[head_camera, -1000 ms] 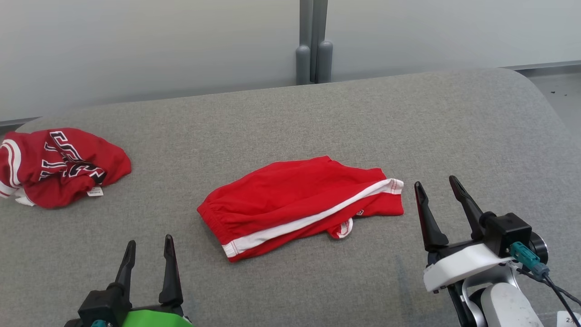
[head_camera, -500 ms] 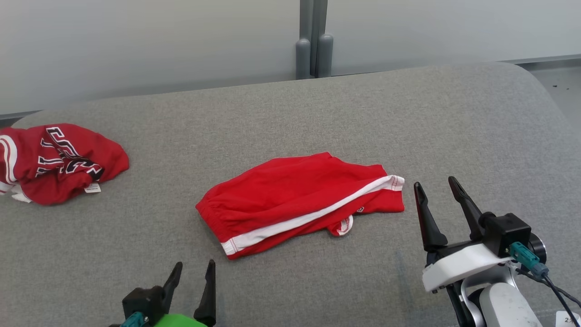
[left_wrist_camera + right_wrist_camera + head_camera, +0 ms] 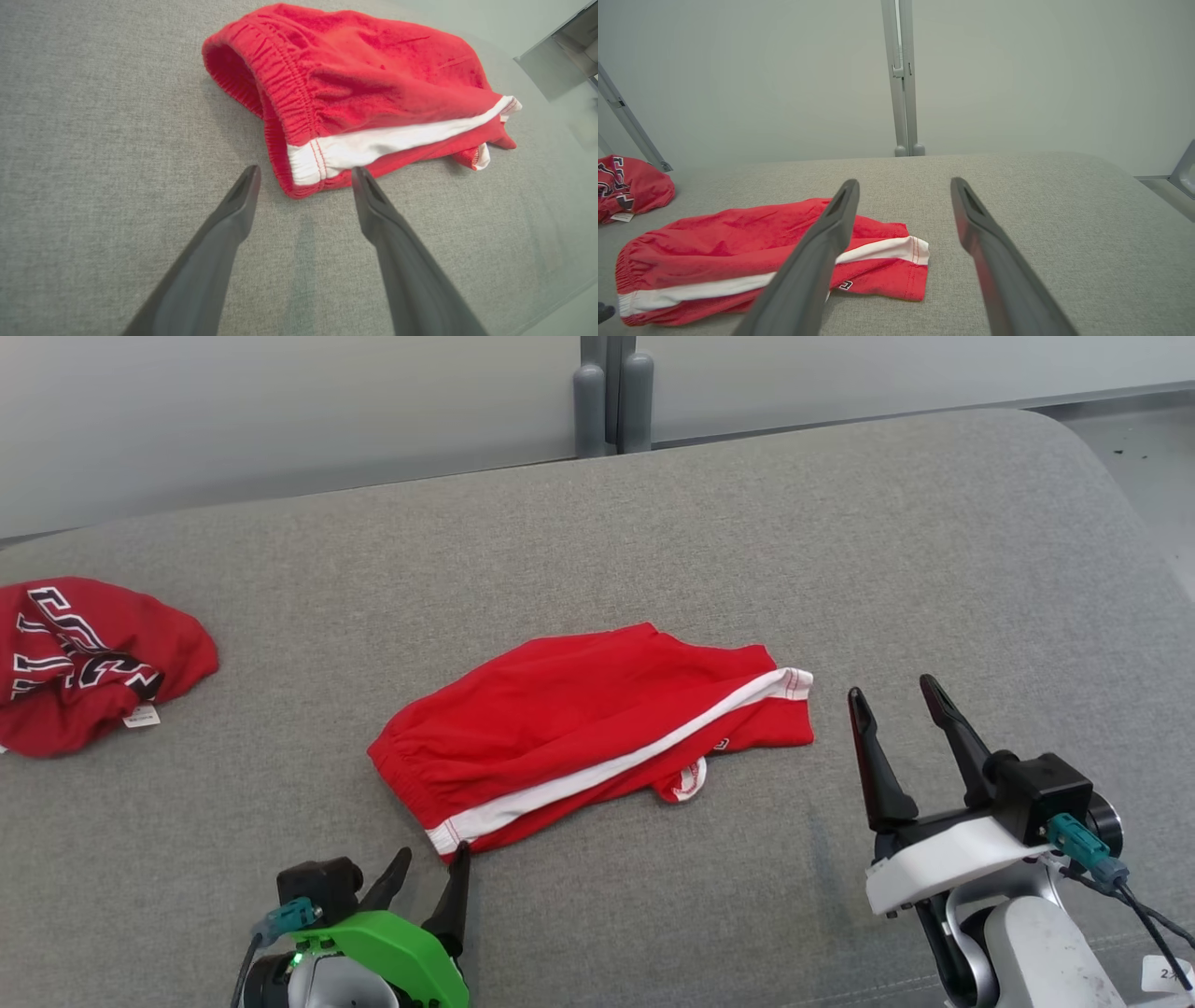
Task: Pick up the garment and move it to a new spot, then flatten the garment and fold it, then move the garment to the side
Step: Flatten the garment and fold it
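Note:
The left gripper grabs the white stripe's waistband end point(image 3: 447, 833) next, to flatten the red shorts point(image 3: 594, 706) and fold them.
The garment point(image 3: 579, 728) is a pair of red shorts with a white side stripe, lying folded in the middle of the grey table point(image 3: 840, 541). My left gripper point(image 3: 431, 870) stands open just in front of the shorts' waistband corner. In the left wrist view that left gripper point(image 3: 303, 175) has the corner of the garment point(image 3: 355, 93) between its fingertips, jaws wide apart. My right gripper point(image 3: 892, 695) hovers open to the right of the shorts' leg end. In the right wrist view, the right gripper point(image 3: 903, 186) is seen with the garment point(image 3: 738, 247) lying to its left.
A second red garment point(image 3: 79, 663) with black-and-white lettering lies crumpled at the table's far left edge and appears as the lettered garment point(image 3: 626, 186) in the right wrist view. A grey post point(image 3: 611, 392) stands behind the table against the pale wall.
My left gripper has moved right and forward to the shorts' waistband corner. The camera has shifted, sliding the scene up and left. The right gripper has stayed put.

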